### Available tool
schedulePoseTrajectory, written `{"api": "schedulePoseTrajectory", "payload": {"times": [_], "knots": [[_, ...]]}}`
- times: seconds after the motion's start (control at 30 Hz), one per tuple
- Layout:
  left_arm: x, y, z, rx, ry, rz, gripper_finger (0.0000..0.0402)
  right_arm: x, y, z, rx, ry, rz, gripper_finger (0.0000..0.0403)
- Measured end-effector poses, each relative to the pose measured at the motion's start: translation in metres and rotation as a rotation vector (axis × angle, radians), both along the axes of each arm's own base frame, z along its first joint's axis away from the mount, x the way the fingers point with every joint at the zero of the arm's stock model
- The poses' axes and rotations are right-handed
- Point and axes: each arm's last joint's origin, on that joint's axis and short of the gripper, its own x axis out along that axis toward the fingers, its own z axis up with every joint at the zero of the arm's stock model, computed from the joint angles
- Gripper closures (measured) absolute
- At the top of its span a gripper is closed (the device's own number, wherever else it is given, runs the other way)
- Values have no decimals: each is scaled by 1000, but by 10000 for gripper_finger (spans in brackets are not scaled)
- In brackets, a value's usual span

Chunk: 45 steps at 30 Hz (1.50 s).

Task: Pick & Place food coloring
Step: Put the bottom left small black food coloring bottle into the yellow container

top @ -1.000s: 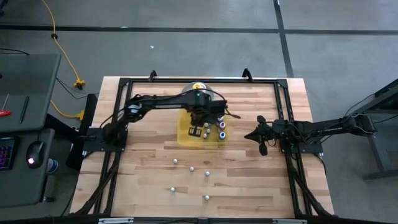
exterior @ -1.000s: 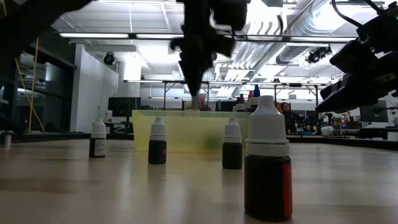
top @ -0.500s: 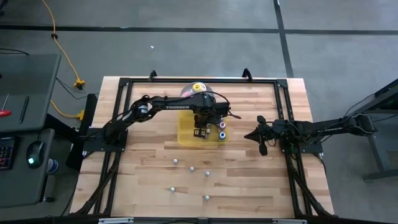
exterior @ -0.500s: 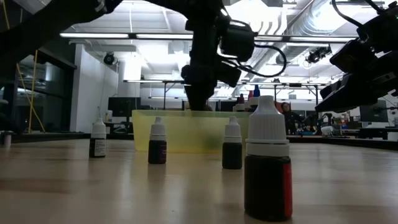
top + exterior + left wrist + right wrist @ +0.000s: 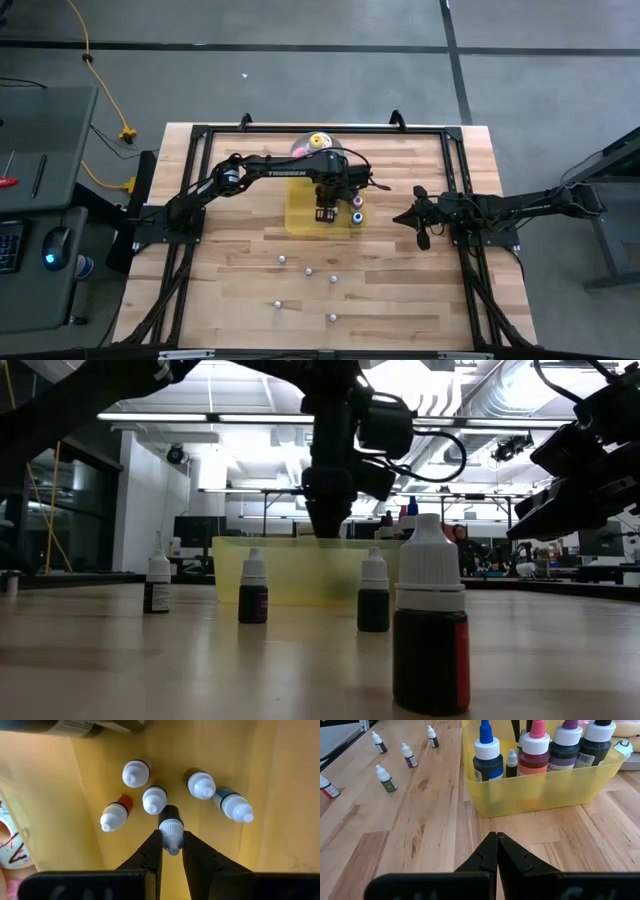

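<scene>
The held bottle (image 5: 171, 831) is level with the standing bottles in the yellow tray in the left wrist view, so my left gripper is ready to open.
The food coloring is a set of tiny white-capped bottles. Several stand loose on the wooden table (image 5: 308, 270) (image 5: 253, 590) (image 5: 385, 779), and several more stand in the translucent yellow tray (image 5: 300, 212) (image 5: 155, 800). My left gripper (image 5: 325, 208) (image 5: 172, 851) points straight down into the tray and is shut on one dark-bodied small bottle (image 5: 171, 822). In the low view the tray's wall (image 5: 280, 570) hides the fingertips. My right gripper (image 5: 420, 226) (image 5: 496, 839) waits shut at the table's right side, just short of the tray. My left gripper pinches the small bottle's white cap (image 5: 172, 834) between its two fingertips (image 5: 154, 851). The fingers come from above, pointing down. The dark body reaches below the fingers toward the tray's floor; I cannot tell whether it rests on it.
Larger dye bottles with blue, pink and dark caps (image 5: 485, 750) stand along one wall of the tray. A plate of pastel ring toys (image 5: 318, 142) sits just beyond the tray's far side. A black frame (image 5: 200, 132) runs around the table's edges.
My left gripper, still shut on the small bottle, has gone down into the yellow tray, so its tip and the bottle now sit behind the tray's wall in the low view. In the last half second it has hardly moved.
</scene>
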Motion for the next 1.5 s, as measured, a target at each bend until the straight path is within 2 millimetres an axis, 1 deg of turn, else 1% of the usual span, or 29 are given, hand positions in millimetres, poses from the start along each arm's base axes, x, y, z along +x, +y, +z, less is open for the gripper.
{"api": "schedulePoseTrajectory", "payload": {"times": [0.63, 1.0, 1.27, 1.43, 1.5], "knots": [[1, -1, 0, -26, -8, -6, 351, 0, 0, 0, 0, 0, 0, 402], [1, -1, 0, -25, -9, -6, 315, 0, 0, 0, 0, 0, 0, 402], [2, 0, 0, -19, -24, -5, 312, 0, 0, 0, 0, 0, 0, 402], [2, 1, 0, 37, -14, -1, 312, 0, 0, 0, 0, 0, 0, 402], [-1, 1, 6, 47, -13, -1, 312, 0, 0, 0, 0, 0, 0, 402]]}}
